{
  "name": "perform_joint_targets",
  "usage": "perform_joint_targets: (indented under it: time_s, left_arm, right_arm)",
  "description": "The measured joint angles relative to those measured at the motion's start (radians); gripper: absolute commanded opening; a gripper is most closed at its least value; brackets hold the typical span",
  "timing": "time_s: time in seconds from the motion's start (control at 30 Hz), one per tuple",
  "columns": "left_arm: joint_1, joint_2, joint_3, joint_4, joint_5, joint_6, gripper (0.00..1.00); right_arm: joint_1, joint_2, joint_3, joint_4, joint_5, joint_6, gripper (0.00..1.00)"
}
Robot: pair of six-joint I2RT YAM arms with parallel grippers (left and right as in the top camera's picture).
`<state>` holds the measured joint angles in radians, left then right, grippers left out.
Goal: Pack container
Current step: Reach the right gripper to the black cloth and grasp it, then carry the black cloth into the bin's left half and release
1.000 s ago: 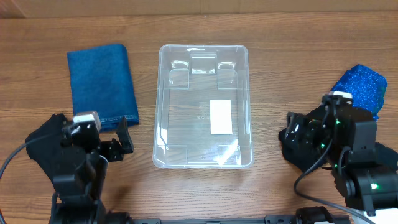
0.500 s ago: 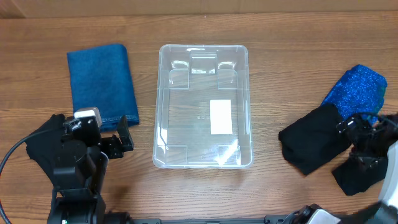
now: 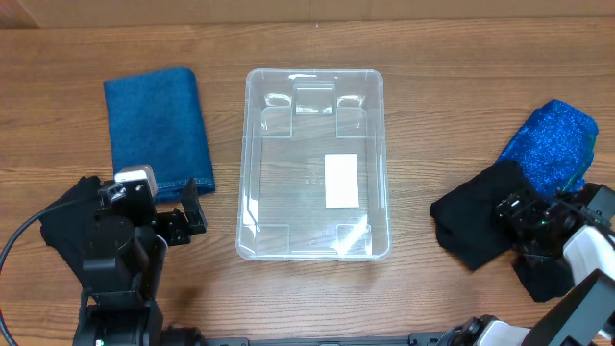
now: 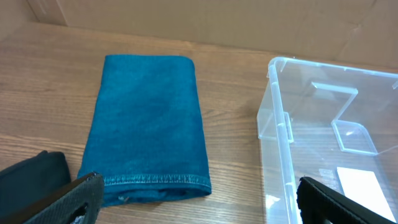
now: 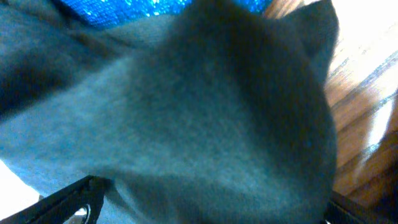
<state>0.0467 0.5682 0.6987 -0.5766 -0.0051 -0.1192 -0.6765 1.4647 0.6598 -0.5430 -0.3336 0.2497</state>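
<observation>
My right gripper grips the black cloth by its side edge near the sparkly blue cloth next, so its body stays free to lay in the container.
The clear plastic container stands empty at the table's middle, with a white label on its base. Its left wall shows in the left wrist view. My left gripper is open and empty, raised beside the container's front left corner, with a folded blue towel just beyond it. The towel also shows in the left wrist view. My right gripper is open and pressed down over a black cloth. The black cloth fills the right wrist view between the spread fingers.
A sparkly blue cloth lies behind the black cloth at the far right, and its edge shows in the right wrist view. Another black cloth lies under my left arm. A cardboard wall backs the table.
My right arm swung off to the right, uncovering the black cloth, then came down onto its right part. The left arm has barely moved.
</observation>
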Motion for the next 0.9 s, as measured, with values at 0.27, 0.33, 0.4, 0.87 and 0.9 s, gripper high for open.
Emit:
perform_joint_targets:
  time_s: [0.27,0.33,0.4,0.87,0.9]
  left_arm:
    - [0.000,0.000,0.000,0.000,-0.001,0.000,1.00]
    - [0.000,0.000,0.000,0.000,-0.003,0.000,1.00]
    - [0.000,0.000,0.000,0.000,-0.003,0.000,1.00]
    - [0.000,0.000,0.000,-0.004,-0.004,0.000,1.00]
    - [0.000,0.000,0.000,-0.004,-0.003,0.000,1.00]
  right_arm:
    - [-0.006,-0.018,-0.094,0.143,-0.159,0.006,0.60]
    - [-0.005,-0.012,-0.101,0.130,-0.178,0.009,0.51]
    - [-0.005,-0.008,-0.109,0.121,-0.192,0.010,0.32]
    - [0.089,-0.128,0.224,-0.192,-0.462,0.005,0.04]
    - [0.127,-0.151,0.275,-0.209,-0.467,0.000,0.04]
